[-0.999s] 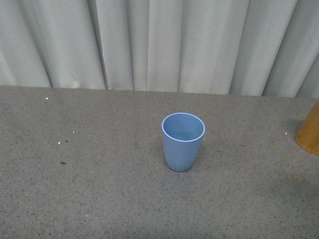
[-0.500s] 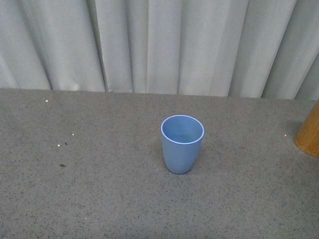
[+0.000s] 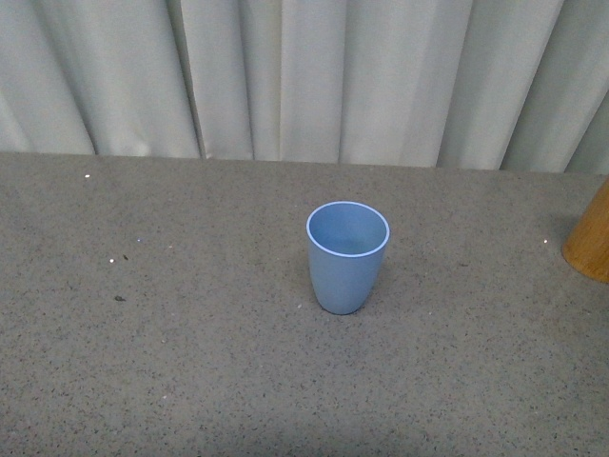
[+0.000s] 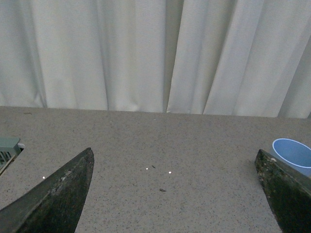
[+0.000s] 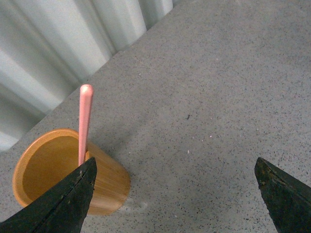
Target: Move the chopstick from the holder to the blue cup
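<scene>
My right gripper grabs the chopstick by its pink upper end point(image 5: 85, 97) next, and the chopstick then goes into the blue cup.
The blue cup point(image 3: 348, 255) stands upright and empty in the middle of the speckled grey table; its rim point(image 4: 293, 152) also shows beside one finger in the left wrist view. The orange-brown holder point(image 3: 592, 240) is cut off at the front view's right edge. In the right wrist view the holder point(image 5: 53, 167) stands upright with one salmon-pink chopstick point(image 5: 84, 121) leaning in it. My right gripper point(image 5: 175, 194) is open above the table, one finger point(image 5: 63, 201) overlapping the holder. My left gripper point(image 4: 175, 194) is open over bare table. Neither arm shows in the front view.
White curtains point(image 3: 304, 76) hang behind the table's far edge. A pale green object point(image 4: 7, 148) is cut off at the edge of the left wrist view. Small white specks and a dark crumb point(image 3: 119, 298) lie on the table's left part.
The front view has shifted slightly: the cup and the table's far edge sit a little higher in the picture than half a second ago. The cup itself stays upright and empty.
</scene>
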